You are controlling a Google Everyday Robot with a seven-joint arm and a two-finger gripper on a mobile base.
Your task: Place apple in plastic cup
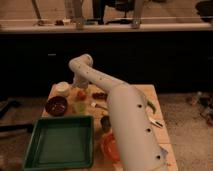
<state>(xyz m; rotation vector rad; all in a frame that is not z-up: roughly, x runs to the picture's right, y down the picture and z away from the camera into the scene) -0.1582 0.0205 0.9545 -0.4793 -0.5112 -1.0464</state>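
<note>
The apple needs to go in the plastic cup (80, 107). My gripper should grab the apple by its round sides next.
The apple (81, 94), small and orange-red, sits on the wooden table (150, 95) at the back left. Just in front of it stands the plastic cup (80, 107), short and pale yellow-green, upright. My white arm rises from the lower right, bends at the top and comes down over the apple. The gripper (78, 85) hangs right above the apple, open, with nothing in it. I cannot tell whether the gripper touches the fruit.
A white round container (62, 89) stands left of the apple, and a dark red bowl (56, 105) sits in front of that. A green tray (60, 141) fills the front left. A grey metal cup (105, 122) and an orange bowl (109, 147) lie against my arm.
</note>
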